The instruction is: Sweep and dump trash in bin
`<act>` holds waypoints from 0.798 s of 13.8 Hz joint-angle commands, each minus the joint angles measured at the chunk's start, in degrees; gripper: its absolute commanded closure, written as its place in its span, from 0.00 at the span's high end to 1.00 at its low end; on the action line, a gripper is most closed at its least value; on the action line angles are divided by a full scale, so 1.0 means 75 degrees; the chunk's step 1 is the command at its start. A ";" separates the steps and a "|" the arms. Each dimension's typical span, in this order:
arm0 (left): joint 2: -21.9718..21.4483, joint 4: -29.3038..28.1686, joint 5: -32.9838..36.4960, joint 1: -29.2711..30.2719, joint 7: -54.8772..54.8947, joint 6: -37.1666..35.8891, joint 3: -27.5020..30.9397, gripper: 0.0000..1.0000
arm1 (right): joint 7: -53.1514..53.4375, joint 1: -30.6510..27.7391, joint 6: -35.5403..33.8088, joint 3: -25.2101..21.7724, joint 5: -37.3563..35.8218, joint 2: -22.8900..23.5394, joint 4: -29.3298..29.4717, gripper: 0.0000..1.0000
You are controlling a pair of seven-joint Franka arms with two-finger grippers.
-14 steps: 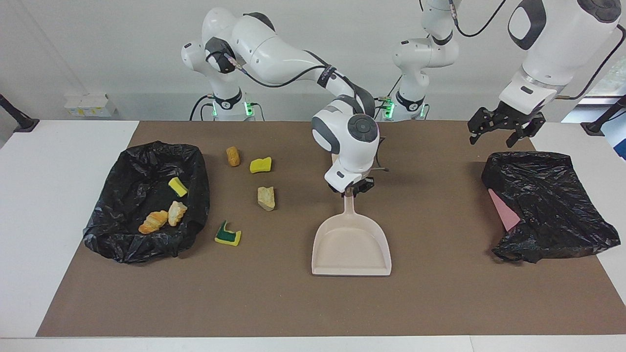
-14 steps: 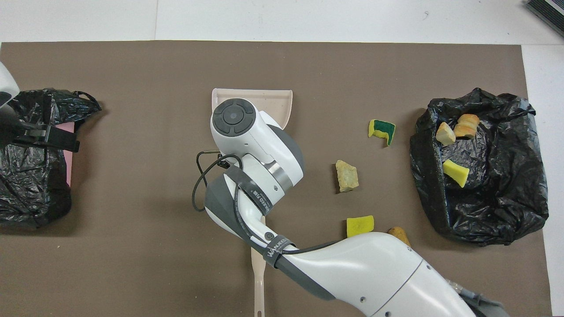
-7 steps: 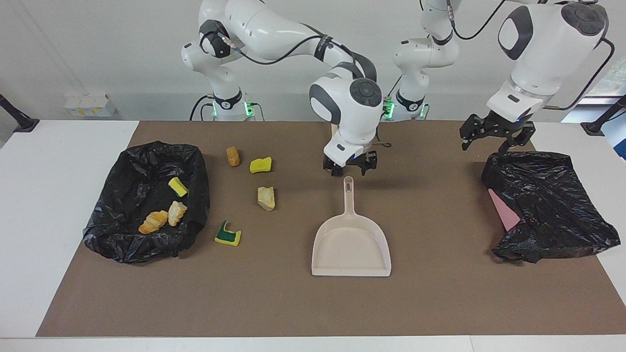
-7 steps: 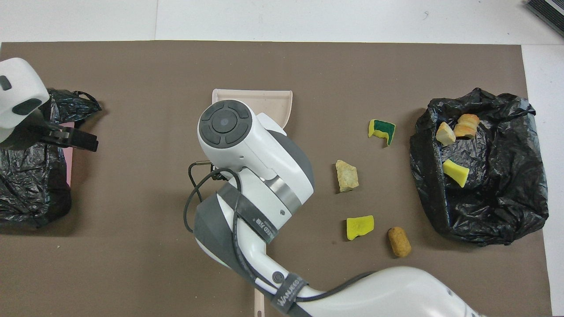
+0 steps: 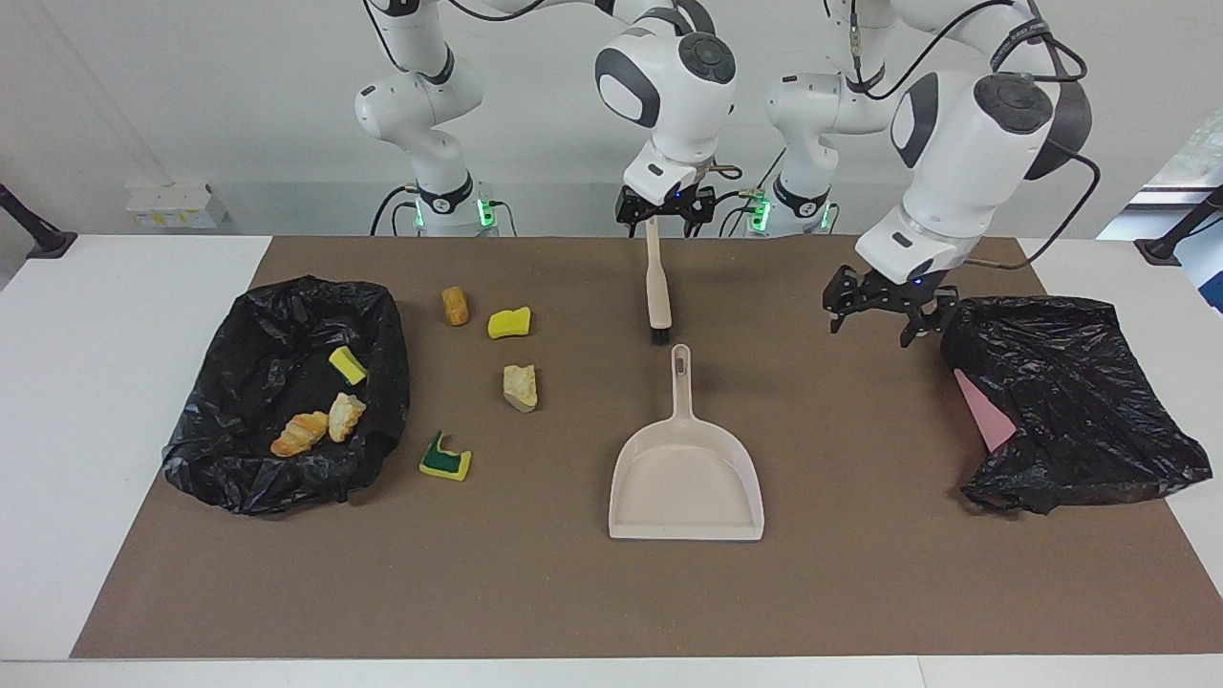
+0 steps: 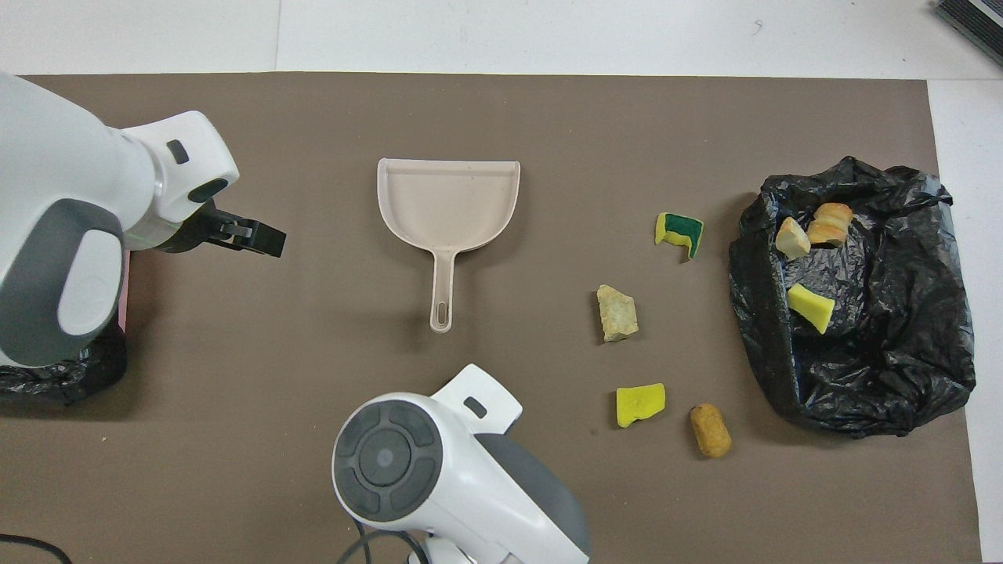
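The beige dustpan has a broad pan that is wider than my fingers can span. My left gripper needs to grab the dustpan by its narrow handle next.
Four pieces of trash lie on the brown mat: a cork-like lump, a yellow sponge, a tan bread chunk and a green-backed sponge. The black-bagged bin at the right arm's end holds a croissant, a bread chunk and a yellow sponge. My right gripper is open, raised over the handle end of a brush. My left gripper is open and empty over the mat.
A beige dustpan lies flat mid-mat, its handle pointing toward the robots. A crumpled black bag with a pink flat piece lies at the left arm's end, beside the left gripper.
My right gripper let go of the dustpan handle, rose and drew back over the brush. My left gripper came down and moved from the black bag toward the middle of the mat.
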 commanded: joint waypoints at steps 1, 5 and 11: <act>0.0382 -0.0065 0.0041 -0.0507 -0.0597 0.0464 0.0106 1.00 | 0.0170 -0.0005 0.1379 -0.0017 0.0582 -0.0998 -0.1975 1.00; 0.0911 -0.0147 0.0123 -0.1270 -0.2144 0.1085 0.0106 1.00 | 0.1106 0.0873 0.2950 -0.0017 0.0630 -0.0719 -0.2962 1.00; 0.1321 -0.0697 0.0123 -0.2325 -0.3084 0.2422 0.0082 1.00 | 0.1271 0.1050 0.3082 -0.0017 0.0712 -0.0660 -0.3292 0.93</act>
